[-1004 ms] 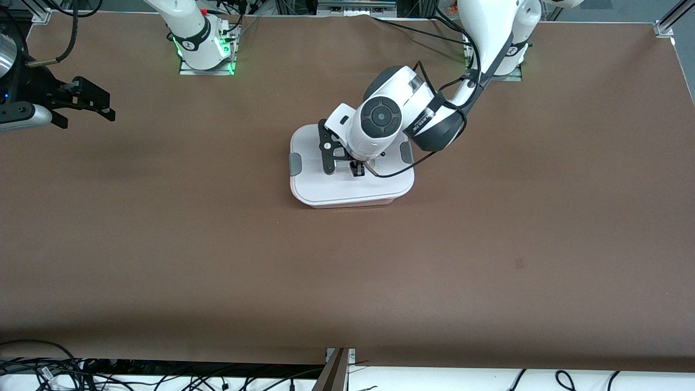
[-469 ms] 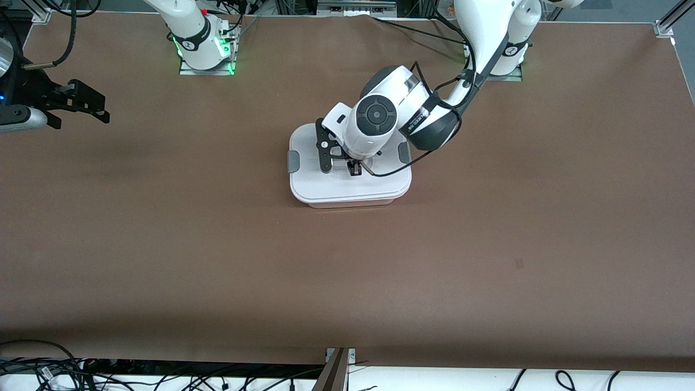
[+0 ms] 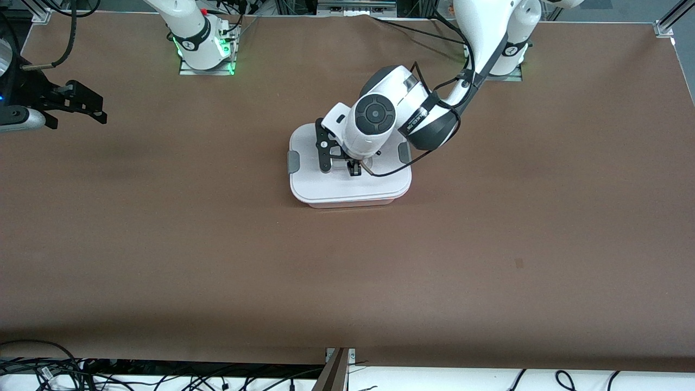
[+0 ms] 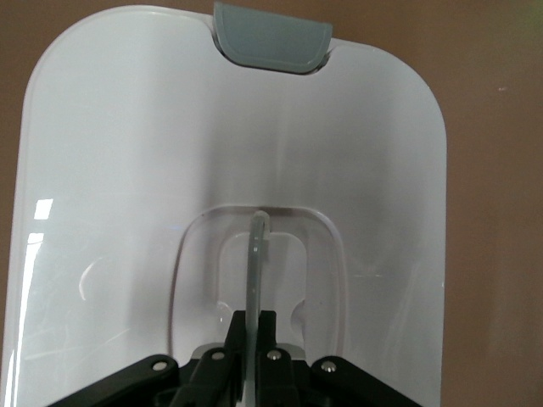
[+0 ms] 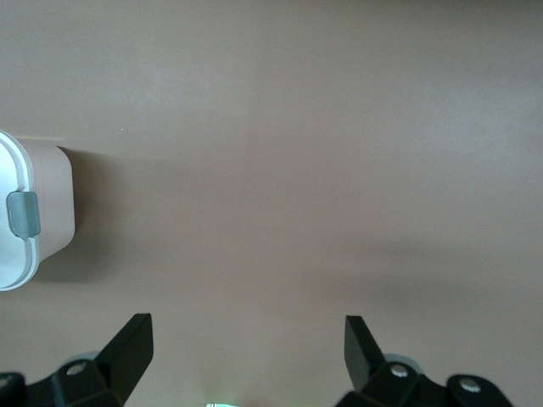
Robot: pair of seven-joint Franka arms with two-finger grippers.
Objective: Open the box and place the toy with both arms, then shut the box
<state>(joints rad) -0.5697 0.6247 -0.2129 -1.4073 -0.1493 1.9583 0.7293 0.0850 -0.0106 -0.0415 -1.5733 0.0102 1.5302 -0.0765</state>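
I should open my left gripper now, because the lower edge of the white lid is along the pink tub's rim (image 3: 352,205) and the lid would settle there.
The box (image 3: 353,204) stands mid-table, a pink tub with its white lid (image 3: 326,184) lying on it and a grey clip at each end (image 3: 294,162). My left gripper (image 3: 354,169) is over the lid's centre, shut on the clear upright handle (image 4: 256,246); the left wrist view shows its fingers (image 4: 233,335) pinching the handle in the lid's recess, with the lid (image 4: 127,170) and one clip (image 4: 270,38) past them. My right gripper (image 3: 100,111) waits open and empty over the table at the right arm's end. The right wrist view shows its spread jaws (image 5: 246,326) and the box's end (image 5: 47,195). The toy is out of view.
The brown table (image 3: 347,282) is bare around the box. The arms' green-lit bases (image 3: 206,51) stand along its edge farthest from the front camera. Cables (image 3: 163,377) lie past its nearest edge. A small dark mark (image 3: 519,263) is on the mat.
My left gripper and the lid have shifted slightly toward the right arm's end and seem to have settled lower on the tub. My right gripper has drawn back a little toward the table's end.
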